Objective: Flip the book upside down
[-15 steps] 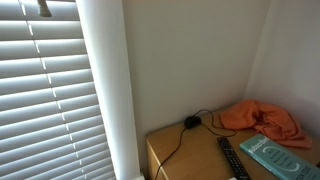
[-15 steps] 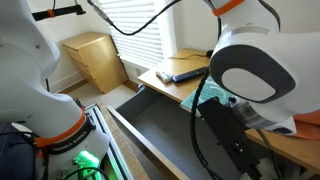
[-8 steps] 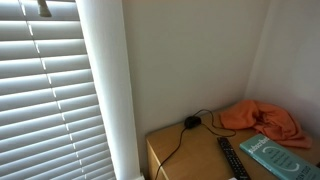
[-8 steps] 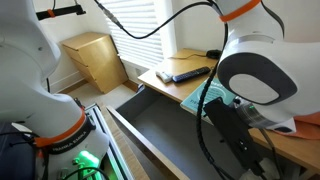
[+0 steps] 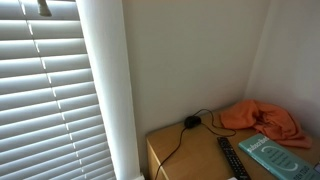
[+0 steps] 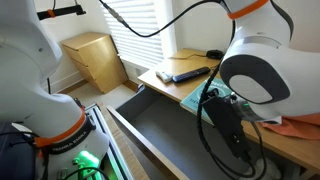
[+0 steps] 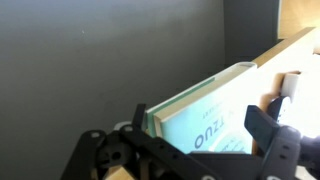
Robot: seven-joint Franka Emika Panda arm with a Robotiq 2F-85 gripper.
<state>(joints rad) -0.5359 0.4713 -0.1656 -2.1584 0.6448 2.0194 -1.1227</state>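
Observation:
I will next grab the teal book across its thickness at the near page edge (image 7: 203, 92) to flip it.
A teal book (image 7: 205, 115) with white lettering lies flat on the wooden table (image 5: 172, 150). In the wrist view it fills the space between my two black fingers. My gripper (image 7: 203, 125) is open, one finger at the book's page edge and the other over its cover. The book also shows at the table's near corner in an exterior view (image 5: 280, 155), and as a teal patch behind the arm in an exterior view (image 6: 196, 99). The gripper itself is visible below the arm's body there.
A black remote (image 5: 232, 158) (image 6: 188, 73) lies beside the book. An orange cloth (image 5: 262, 120) (image 6: 302, 124) is bunched at the back. A black cable with a round puck (image 5: 191, 122) runs over the table. A grey panel (image 6: 160, 130) and a wooden cabinet (image 6: 95, 60) stand nearby.
The arm has shifted a little to the right in the exterior view. The book has not moved.

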